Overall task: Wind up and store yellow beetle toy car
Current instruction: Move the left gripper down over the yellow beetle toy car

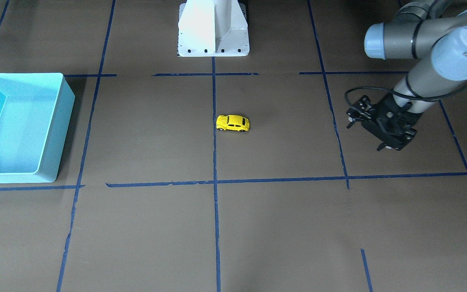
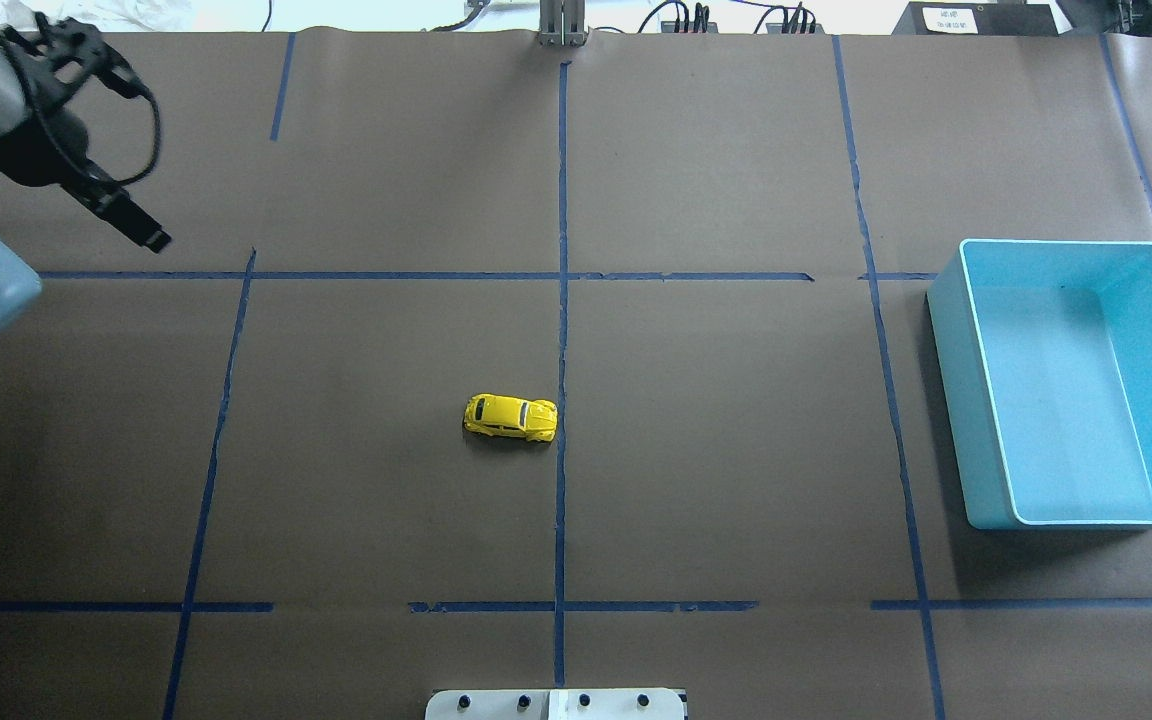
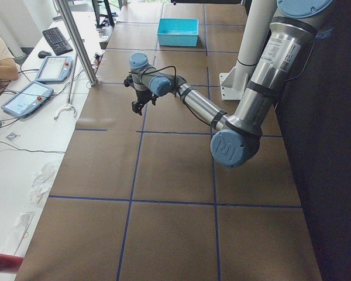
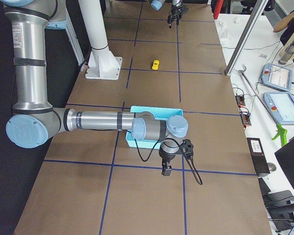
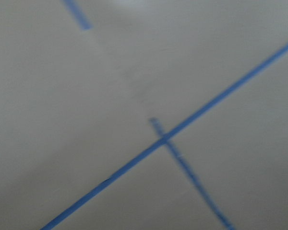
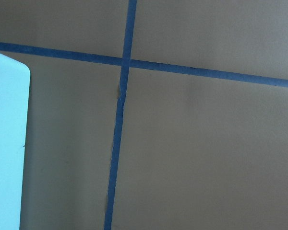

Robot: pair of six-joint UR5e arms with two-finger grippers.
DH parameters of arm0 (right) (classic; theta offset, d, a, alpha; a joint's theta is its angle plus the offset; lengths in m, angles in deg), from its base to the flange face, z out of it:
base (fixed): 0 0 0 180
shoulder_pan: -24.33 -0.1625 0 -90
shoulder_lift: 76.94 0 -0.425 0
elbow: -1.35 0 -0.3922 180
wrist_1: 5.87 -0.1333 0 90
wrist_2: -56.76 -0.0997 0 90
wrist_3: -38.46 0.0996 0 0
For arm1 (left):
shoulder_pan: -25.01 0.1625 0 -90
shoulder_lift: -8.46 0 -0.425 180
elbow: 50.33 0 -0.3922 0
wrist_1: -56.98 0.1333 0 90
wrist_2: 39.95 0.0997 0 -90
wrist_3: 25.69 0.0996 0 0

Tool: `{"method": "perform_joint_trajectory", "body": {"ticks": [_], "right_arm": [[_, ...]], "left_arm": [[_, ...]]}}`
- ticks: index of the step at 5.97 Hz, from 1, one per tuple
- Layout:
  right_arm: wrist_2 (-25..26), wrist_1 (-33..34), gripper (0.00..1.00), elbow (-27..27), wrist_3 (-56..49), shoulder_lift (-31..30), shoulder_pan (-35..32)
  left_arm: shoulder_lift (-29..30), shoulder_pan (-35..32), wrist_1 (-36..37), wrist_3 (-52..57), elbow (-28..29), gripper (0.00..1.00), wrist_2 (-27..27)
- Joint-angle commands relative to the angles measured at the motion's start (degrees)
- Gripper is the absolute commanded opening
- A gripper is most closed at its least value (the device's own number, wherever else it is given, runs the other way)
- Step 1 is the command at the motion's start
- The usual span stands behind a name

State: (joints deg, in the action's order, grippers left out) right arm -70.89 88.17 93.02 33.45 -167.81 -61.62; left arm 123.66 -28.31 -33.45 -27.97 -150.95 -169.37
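My left gripper grabs the yellow beetle toy car by its rear end [image 1: 245, 124] next, to wind it up on its wheels.
The yellow beetle toy car [image 1: 233, 123] stands on its wheels near the middle of the brown table, beside the centre tape line; it also shows in the overhead view [image 2: 510, 419] and the right side view [image 4: 156, 64]. My left gripper [image 1: 387, 148] hangs over the table far to the car's side, empty, fingers apart; overhead it is at the far left corner [image 2: 151, 238]. My right gripper [image 4: 165, 169] shows only in the right side view, just past the turquoise bin [image 4: 157, 111]. I cannot tell whether it is open or shut.
The turquoise bin [image 2: 966, 400] is empty and stands at the table's left end [image 1: 65, 121]; its rim shows in the right wrist view [image 6: 5, 143]. The white robot base [image 1: 213, 28] is at the rear centre. Blue tape lines grid the table.
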Motion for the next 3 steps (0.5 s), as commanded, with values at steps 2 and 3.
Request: {"method": "perform_joint_trajectory", "body": {"ticks": [2, 3], "right_arm": [[0.03, 0.0, 1.0, 0.0, 0.0, -0.09, 0.0], [0.03, 0.0, 1.0, 0.0, 0.0, -0.09, 0.0]], "left_arm": [[10.01, 13.03, -0.19, 0.0, 2.7, 1.0, 0.13], [13.0, 15.76, -0.19, 0.0, 3.85, 1.0, 0.04]]}}
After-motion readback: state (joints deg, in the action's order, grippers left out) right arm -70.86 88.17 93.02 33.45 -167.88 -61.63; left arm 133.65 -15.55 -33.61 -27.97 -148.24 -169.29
